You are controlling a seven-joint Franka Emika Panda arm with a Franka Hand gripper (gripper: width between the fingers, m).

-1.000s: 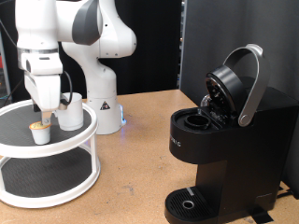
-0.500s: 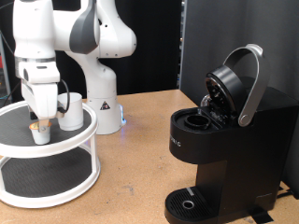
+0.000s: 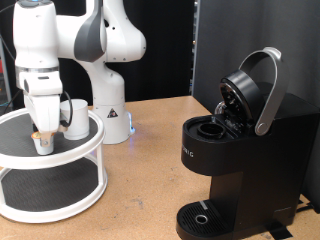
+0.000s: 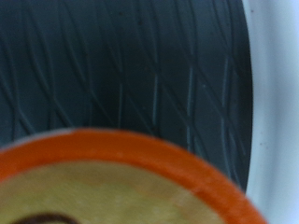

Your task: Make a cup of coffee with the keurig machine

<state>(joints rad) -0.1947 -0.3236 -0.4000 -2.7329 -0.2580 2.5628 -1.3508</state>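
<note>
My fingers reach down at the pod beside its tan top over the dark mat, so it is now time to close and catch the pod.
The gripper hangs over the top tier of a white round stand at the exterior view's left, its fingertips right at a small white pod with a tan top. The wrist view shows that pod's tan top and orange rim very close, above the tier's dark mat. The white mug stands on the same tier just to the right of the gripper. The black keurig machine stands at the right with its lid and silver-grey handle raised and its pod chamber open.
The robot's white base stands behind the stand. The stand has a lower tier with a dark mat. The brown table lies between stand and machine. A black panel rises behind the machine.
The arm has shifted a little to the exterior view's left and lowered, bringing the gripper down onto the pod. Mug, pod and machine have not moved.
</note>
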